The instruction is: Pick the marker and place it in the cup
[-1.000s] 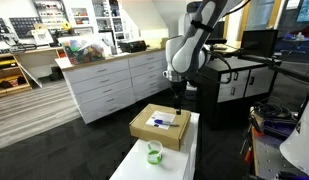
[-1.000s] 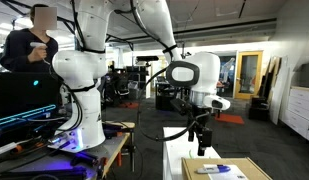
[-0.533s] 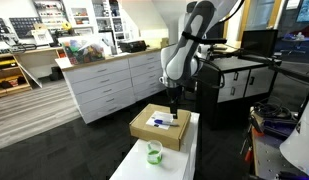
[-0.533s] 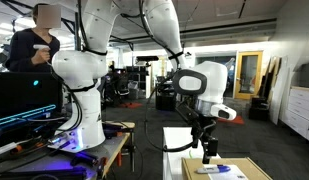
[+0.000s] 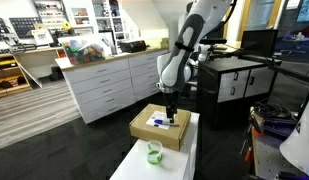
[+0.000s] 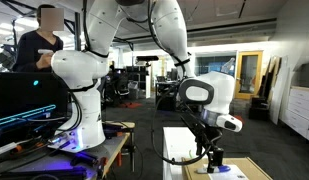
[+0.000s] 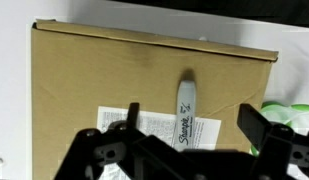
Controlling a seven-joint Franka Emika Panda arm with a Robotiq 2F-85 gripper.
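Note:
I need to lower my gripper before I close it on the marker [image 5: 165,123] [image 7: 184,108], because my gripper's fingers are above the marker and the top of the box.
The marker [image 7: 184,108], a slim pen with a Sharpie print, lies on a cardboard box [image 7: 84,75], partly over a flat white label [image 7: 154,128]. In both exterior views it is a small blue stick on the box top [image 5: 162,122] [image 6: 223,168]. My gripper [image 7: 192,125] is open and hangs just above the box, its two fingers on either side of the marker and apart from it. It also shows in both exterior views [image 5: 168,112] [image 6: 212,160]. The green cup [image 5: 153,152] stands on the white table in front of the box; its edge shows in the wrist view [image 7: 291,114].
The box [image 5: 154,130] sits on a narrow white table [image 5: 186,160]. White cabinets [image 5: 104,85] stand behind, a black bench [image 5: 244,80] to one side. A person [image 6: 39,45] is in the background.
My arm has swung over the box and come down; the gripper now hangs close above the marker. The marker, box and cup have not moved.

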